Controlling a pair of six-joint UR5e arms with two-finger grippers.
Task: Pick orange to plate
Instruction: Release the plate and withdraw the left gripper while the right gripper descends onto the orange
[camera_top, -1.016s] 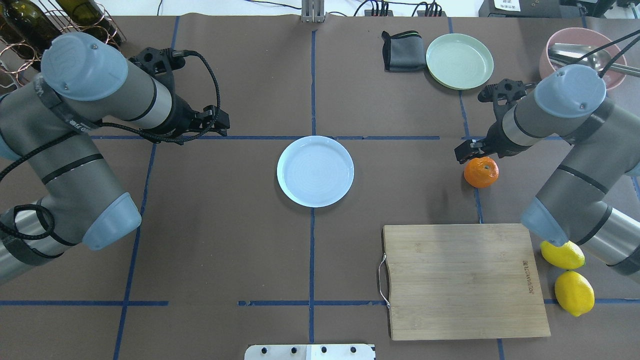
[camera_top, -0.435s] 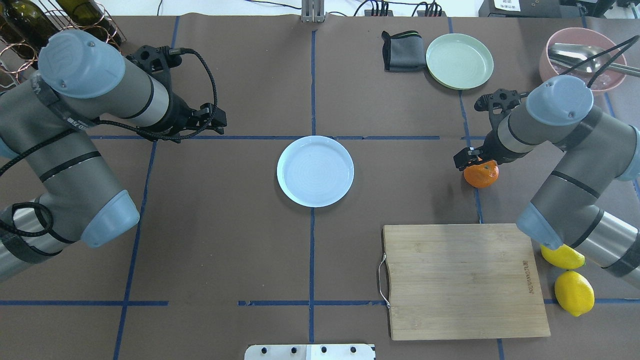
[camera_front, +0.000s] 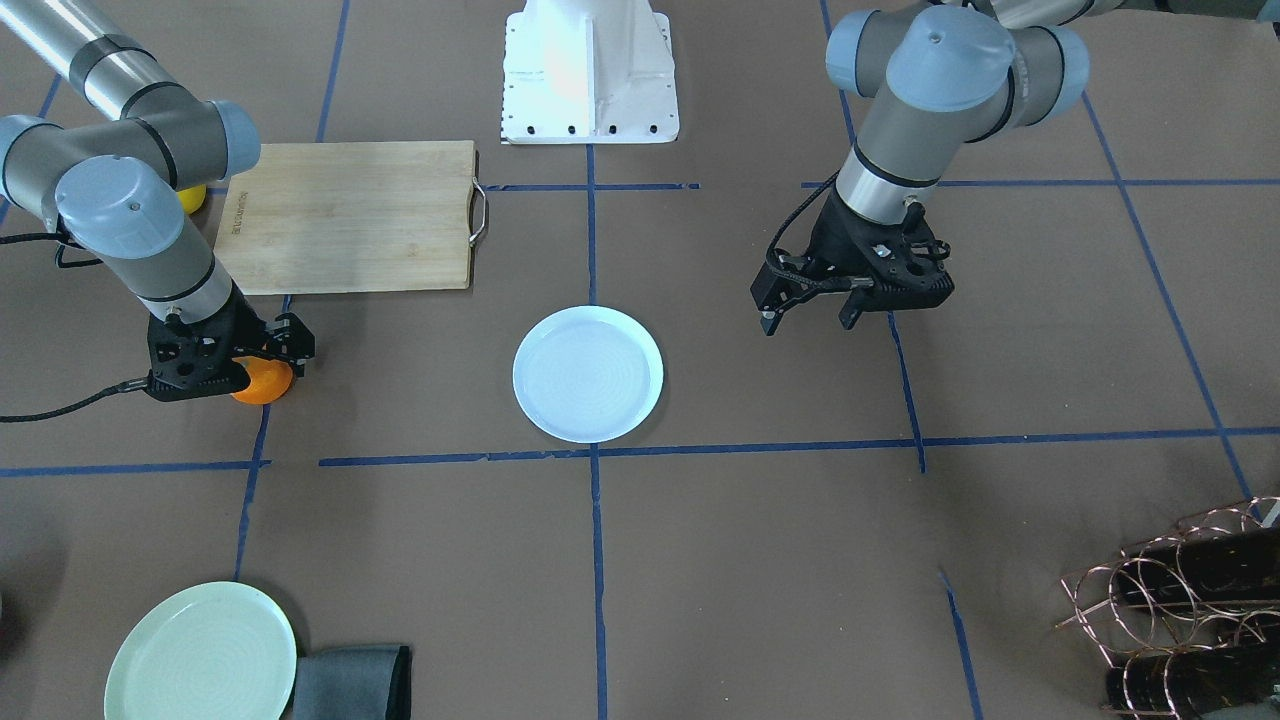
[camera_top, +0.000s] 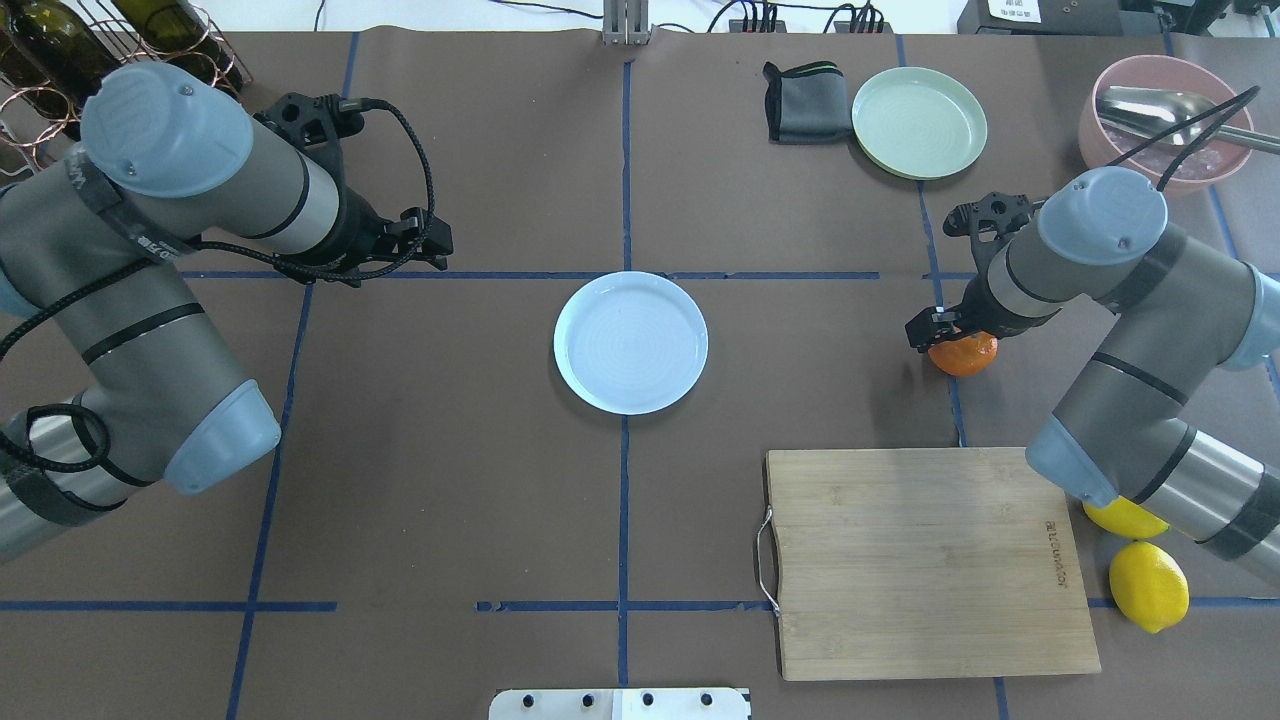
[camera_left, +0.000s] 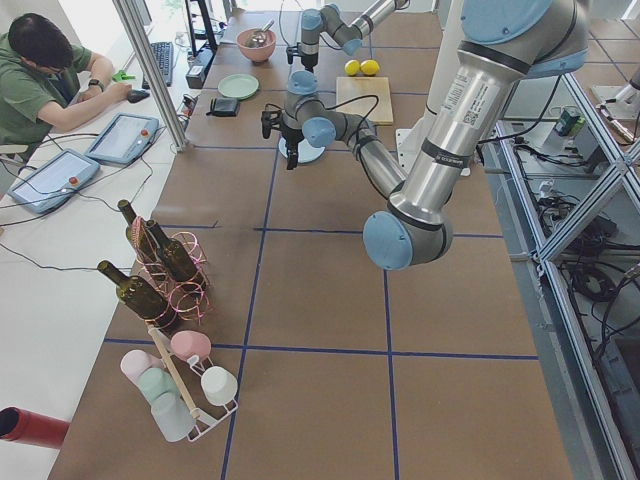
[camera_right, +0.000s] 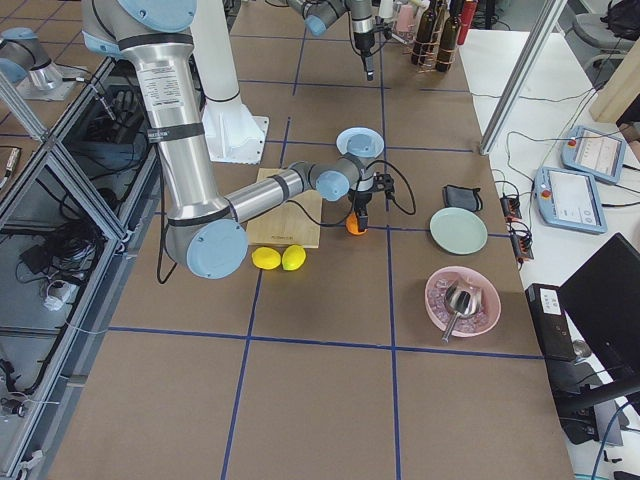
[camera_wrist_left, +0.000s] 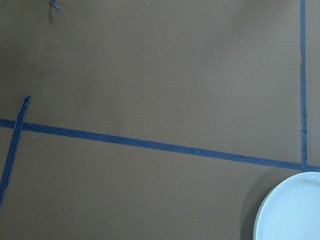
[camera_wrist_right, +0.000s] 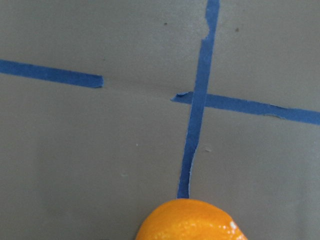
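Note:
The robot's right gripper will next grab the orange around its round middle (camera_front: 262, 382), so that it can set the orange onto the pale plate (camera_front: 588, 373).
The orange (camera_top: 968, 354) lies on the brown table right of centre, on a blue tape line. My right gripper (camera_top: 950, 335) is lowered over it, open, one finger on each side, seen also in the front view (camera_front: 240, 368) with the orange (camera_front: 266, 382) showing beneath. The right wrist view catches only the orange's top (camera_wrist_right: 190, 220) at its bottom edge. The pale bluish-white plate (camera_top: 631, 342) sits bare at the table's centre, well left of the orange. My left gripper (camera_front: 808, 318) hangs open and holds nothing, above the table to the plate's far-left side.
A bamboo cutting board (camera_top: 930, 560) lies in front of the orange, with two lemons (camera_top: 1148, 585) at its right. A pale green plate (camera_top: 919, 122), a grey cloth (camera_top: 805, 102) and a pink bowl (camera_top: 1165, 110) stand at the back right. A bottle rack (camera_top: 60, 50) occupies the back left.
My right gripper has come down and slightly toward the orange, now covering its upper part. The orange and plate have not moved; the left arm shifted only slightly.

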